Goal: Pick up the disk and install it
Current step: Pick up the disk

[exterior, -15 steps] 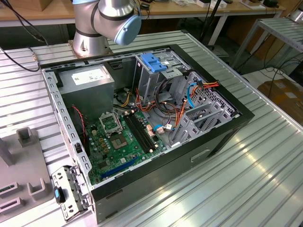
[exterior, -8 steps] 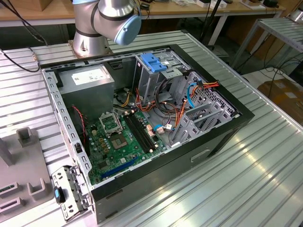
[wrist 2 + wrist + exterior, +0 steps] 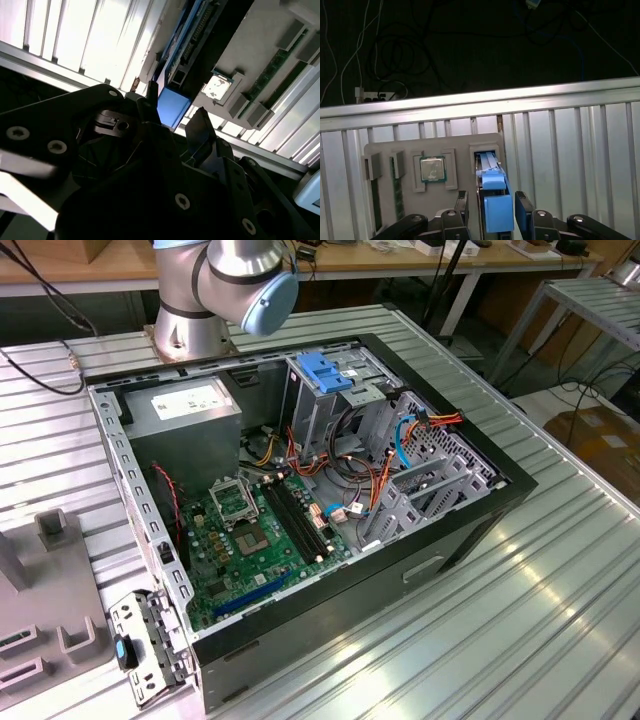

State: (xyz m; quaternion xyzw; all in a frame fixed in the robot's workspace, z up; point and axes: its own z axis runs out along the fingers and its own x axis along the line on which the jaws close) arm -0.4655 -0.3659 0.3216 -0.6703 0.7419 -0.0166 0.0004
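My gripper grabs the disk across its blue bar (image 3: 498, 212) next, since the holder's slot wraps closely around the disk's seated edge.
The disk (image 3: 489, 167) stands on edge in a slot of a grey holder plate (image 3: 385, 152), its blue side rail (image 3: 498, 212) facing the camera. My gripper (image 3: 492, 212) is open, one black finger on each side of that rail, with a narrow gap at each side. In the second wrist view the same blue rail (image 3: 172, 106) sits between the two fingertips of the gripper (image 3: 175, 105), and the disk's edge (image 3: 187, 45) runs away from it. The open computer case (image 3: 480, 540) lies on the table in the exterior view.
The holder plate also carries a processor chip (image 3: 432, 169) and a memory stick (image 3: 397, 182). Inside the case are a grey drive cage with a blue latch (image 3: 322, 370), a grey power supply box (image 3: 185, 405), the motherboard (image 3: 250, 530) and loose cables (image 3: 400, 435). The arm's base (image 3: 215, 290) stands behind the case.
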